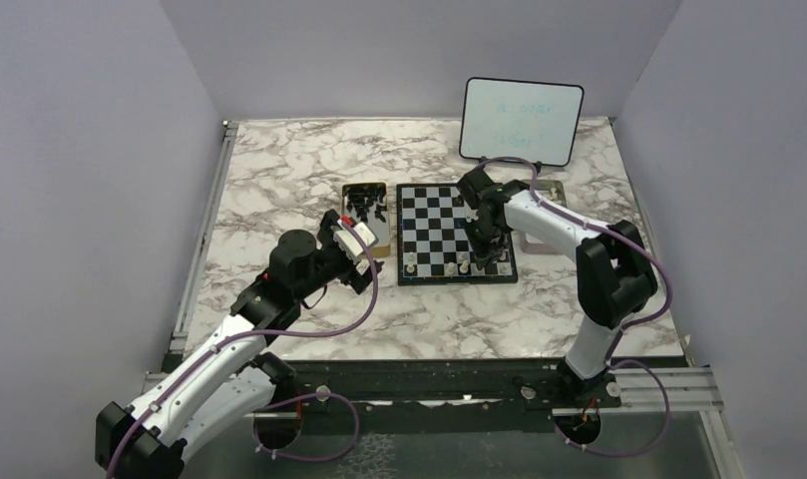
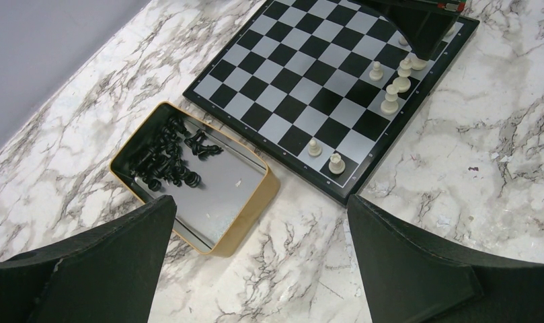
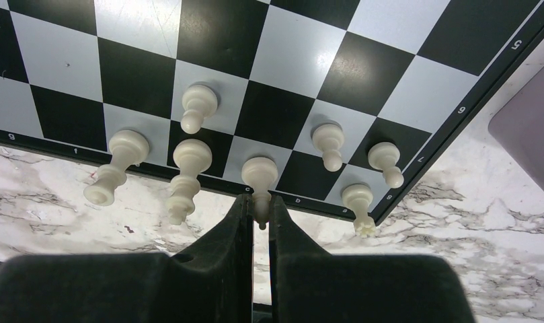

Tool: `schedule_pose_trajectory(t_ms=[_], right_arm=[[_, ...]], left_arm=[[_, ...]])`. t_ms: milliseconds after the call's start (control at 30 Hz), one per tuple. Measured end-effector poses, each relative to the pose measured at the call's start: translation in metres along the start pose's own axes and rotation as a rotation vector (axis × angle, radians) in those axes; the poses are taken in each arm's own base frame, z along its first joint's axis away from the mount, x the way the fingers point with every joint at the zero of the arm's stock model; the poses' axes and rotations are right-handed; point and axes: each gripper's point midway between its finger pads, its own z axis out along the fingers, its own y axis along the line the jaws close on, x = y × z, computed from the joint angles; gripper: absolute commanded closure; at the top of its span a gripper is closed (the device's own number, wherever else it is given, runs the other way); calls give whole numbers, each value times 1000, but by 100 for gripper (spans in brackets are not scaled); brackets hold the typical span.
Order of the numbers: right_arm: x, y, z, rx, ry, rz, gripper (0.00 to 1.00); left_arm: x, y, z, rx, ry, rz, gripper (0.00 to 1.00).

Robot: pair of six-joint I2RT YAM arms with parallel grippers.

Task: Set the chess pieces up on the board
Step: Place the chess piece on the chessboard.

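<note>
The cream piece's base sits upright in its light square, so the right gripper should open now and the piece would stay standing.
The board (image 1: 429, 205) lies mid-table, with several cream chess pieces along its near edge. In the right wrist view my right gripper (image 3: 258, 205) is shut on the top of a cream piece (image 3: 260, 173) that stands on the board's (image 3: 215, 33) near row. Other cream pieces (image 3: 187, 171) stand on both sides of it, and a rook (image 3: 358, 202) stands at the corner. My left gripper (image 2: 261, 202) is open and empty, held above the table near the board's (image 2: 302, 81) left corner. Two cream pieces (image 2: 336, 163) stand at that corner.
A gold-rimmed tray (image 2: 249, 222) left of the board holds several black pieces (image 2: 168, 158). An upright whiteboard (image 1: 522, 121) stands at the back right. A grey tray (image 3: 531, 128) lies right of the board. The right arm (image 1: 549, 225) reaches over the board's right side.
</note>
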Motion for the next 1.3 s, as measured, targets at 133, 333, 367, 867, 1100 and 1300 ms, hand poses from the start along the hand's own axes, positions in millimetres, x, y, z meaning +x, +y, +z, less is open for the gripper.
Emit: schedule_pose_trajectory(t_ms=[133, 333, 367, 867, 1100, 1300], right_arm=[[0, 0, 0, -2, 1, 0, 92], [-1, 1, 1, -7, 2, -5, 86], [-2, 1, 1, -7, 2, -6, 85], [-5, 2, 0, -10, -6, -7, 72], [-13, 4, -5, -15, -27, -6, 66], [-26, 0, -22, -8, -89, 17, 65]], left_arm=[[0, 0, 0, 0, 0, 0, 1], [0, 0, 0, 0, 0, 0, 1], [0, 0, 0, 0, 0, 0, 1], [0, 0, 0, 0, 0, 0, 1], [0, 0, 0, 0, -1, 1, 1], [-1, 0, -1, -1, -3, 0, 1]])
